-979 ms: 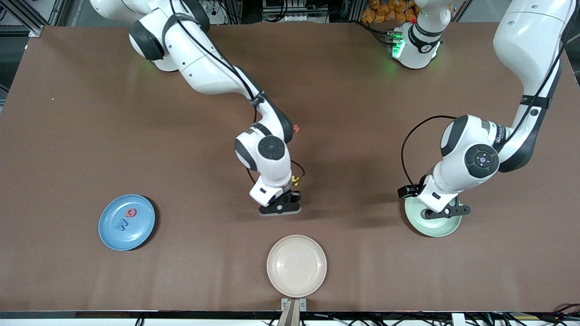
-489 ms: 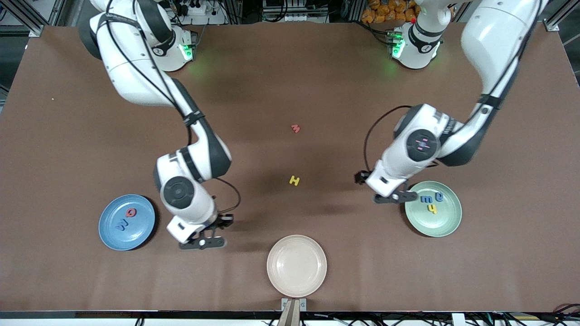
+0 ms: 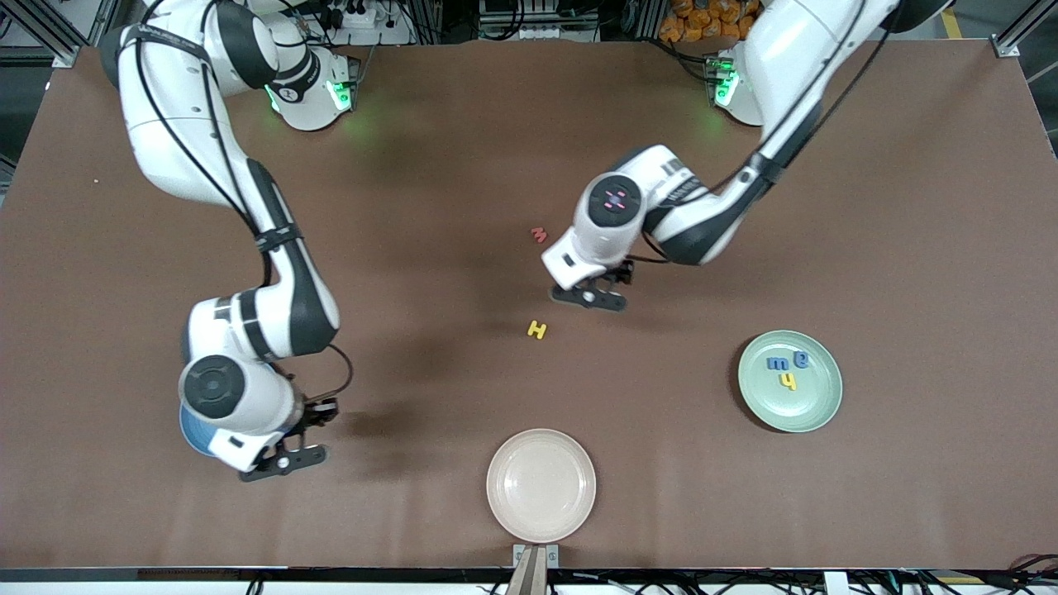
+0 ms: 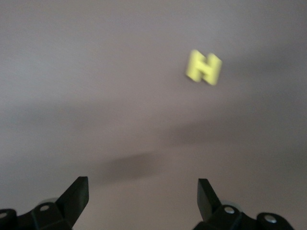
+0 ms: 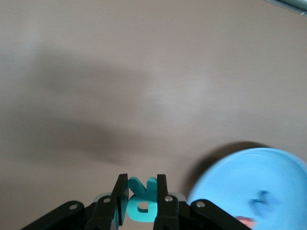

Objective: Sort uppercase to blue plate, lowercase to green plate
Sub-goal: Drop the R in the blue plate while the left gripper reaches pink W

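Note:
The teal R (image 5: 143, 195) would miss, as it is outside the blue plate's rim (image 5: 216, 167) in the right wrist view, so the robot will move it toward the plate before the right gripper lets go of it.
My right gripper (image 3: 282, 460) hangs beside the blue plate (image 3: 188, 431), which the arm mostly covers in the front view. Its fingers are shut on the teal R (image 5: 142, 201), an uppercase letter, with the blue plate (image 5: 254, 189) close by in the right wrist view. My left gripper (image 3: 588, 297) is open and empty over the table's middle, between the yellow H (image 3: 537, 330) and the red m (image 3: 539, 235). The left wrist view shows the yellow H (image 4: 204, 67) ahead of the spread fingertips (image 4: 76, 190). The green plate (image 3: 808, 406) holds three lowercase letters: blue m (image 3: 777, 363), blue e (image 3: 800, 359), yellow y (image 3: 789, 381).
A cream plate (image 3: 540, 484) stands near the table's front edge, in the middle. Blurred blue and red letters (image 5: 261, 199) lie on the blue plate.
My right arm has swung from the table's middle to the blue plate, carrying the teal R. My left arm has left the green plate and moved to the middle, near the yellow H.

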Action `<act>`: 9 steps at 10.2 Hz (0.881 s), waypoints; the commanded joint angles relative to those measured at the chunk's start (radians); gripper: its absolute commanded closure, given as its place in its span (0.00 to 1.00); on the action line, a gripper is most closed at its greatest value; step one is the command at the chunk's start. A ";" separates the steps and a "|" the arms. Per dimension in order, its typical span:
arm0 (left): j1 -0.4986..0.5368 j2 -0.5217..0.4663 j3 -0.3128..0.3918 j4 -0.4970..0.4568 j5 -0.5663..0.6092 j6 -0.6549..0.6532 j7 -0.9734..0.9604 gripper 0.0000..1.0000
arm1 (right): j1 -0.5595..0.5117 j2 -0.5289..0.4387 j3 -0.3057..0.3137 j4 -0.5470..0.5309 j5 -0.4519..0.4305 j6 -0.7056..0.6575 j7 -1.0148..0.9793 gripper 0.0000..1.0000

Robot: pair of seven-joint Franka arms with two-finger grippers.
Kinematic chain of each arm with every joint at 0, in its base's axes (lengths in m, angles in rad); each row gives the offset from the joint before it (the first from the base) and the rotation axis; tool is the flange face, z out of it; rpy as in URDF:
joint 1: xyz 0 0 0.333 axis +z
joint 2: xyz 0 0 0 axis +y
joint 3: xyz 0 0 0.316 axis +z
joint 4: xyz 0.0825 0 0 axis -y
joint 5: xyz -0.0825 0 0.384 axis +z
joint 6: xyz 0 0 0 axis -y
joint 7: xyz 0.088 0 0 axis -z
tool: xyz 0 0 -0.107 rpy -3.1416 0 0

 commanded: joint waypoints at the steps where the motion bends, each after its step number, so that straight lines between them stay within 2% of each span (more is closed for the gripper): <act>1: -0.098 0.046 -0.007 0.004 -0.014 0.004 -0.296 0.00 | -0.099 -0.024 0.012 -0.025 -0.007 -0.020 -0.128 1.00; 3: -0.142 0.114 -0.007 0.008 -0.003 0.039 -0.538 0.00 | -0.159 -0.018 0.014 -0.026 0.002 -0.052 -0.226 1.00; 4: -0.159 0.117 -0.007 0.008 -0.015 0.042 -0.571 0.00 | -0.166 -0.015 0.015 -0.032 0.009 -0.062 -0.225 0.88; 5: -0.159 0.122 -0.009 0.005 -0.017 0.043 -0.595 0.00 | -0.170 -0.013 0.018 -0.070 0.013 -0.053 -0.225 0.11; 6: -0.158 0.141 -0.011 0.005 -0.019 0.055 -0.620 0.00 | -0.187 -0.012 0.020 -0.089 0.062 -0.052 -0.228 0.00; 7: -0.161 0.148 -0.009 -0.002 -0.014 0.087 -0.664 0.00 | -0.184 -0.009 0.018 -0.091 0.097 -0.053 -0.228 0.00; 9: -0.159 0.137 -0.009 -0.024 -0.002 0.122 -0.767 0.00 | -0.177 -0.007 0.018 -0.091 0.099 -0.056 -0.219 0.00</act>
